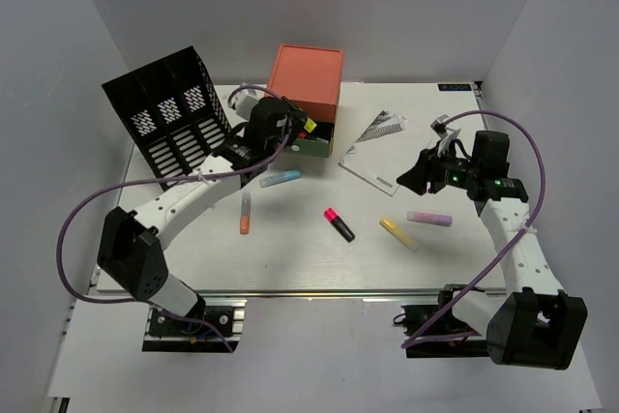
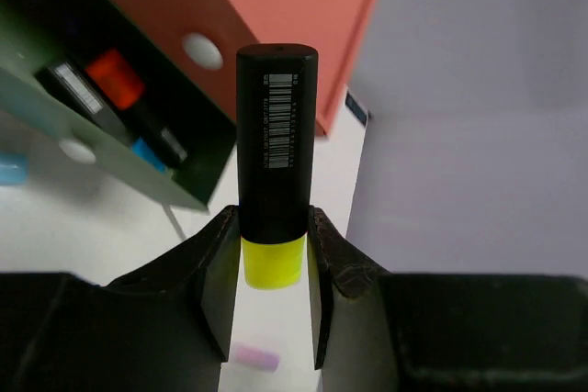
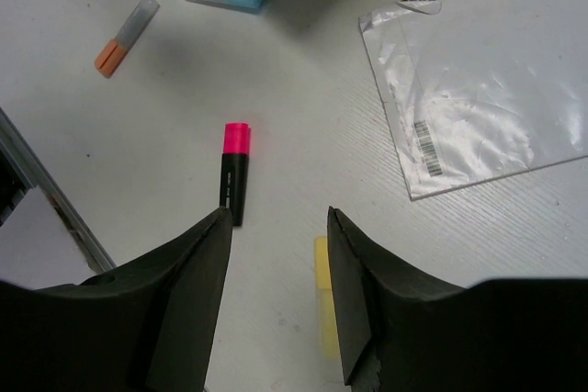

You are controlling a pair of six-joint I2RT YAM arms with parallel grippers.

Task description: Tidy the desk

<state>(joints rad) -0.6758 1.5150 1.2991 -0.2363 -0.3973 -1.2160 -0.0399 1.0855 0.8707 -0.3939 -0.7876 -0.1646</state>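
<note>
My left gripper should keep hold of the black highlighter and move about 6 cm outward and about 5 cm down before letting go of it inside the green drawer, as the highlighter's yellow cap still stands above the drawer's rim [image 1: 317,140].
The desk [image 1: 319,263] is a white tabletop with loose highlighters on it. My left gripper [image 1: 298,129] is shut on a black highlighter with a yellow cap [image 2: 274,153], held roughly level above the open green drawer [image 2: 119,149] of the orange-topped drawer unit [image 1: 308,79]. In the left wrist view, the left gripper [image 2: 273,219] grips the highlighter near its cap. My right gripper [image 1: 418,177] is open and empty above the desk's right side. In the right wrist view it [image 3: 280,219] hovers between a pink-capped black highlighter [image 3: 233,172] and a pale yellow one [image 3: 323,300].
A black file organizer [image 1: 169,113] lies tilted at the back left. A white plastic bag [image 1: 372,147] lies right of the drawer unit. Blue [image 1: 280,179], orange [image 1: 246,213] and pale pink [image 1: 428,219] highlighters lie on the desk. A metal rail [image 1: 319,294] runs along the near edge.
</note>
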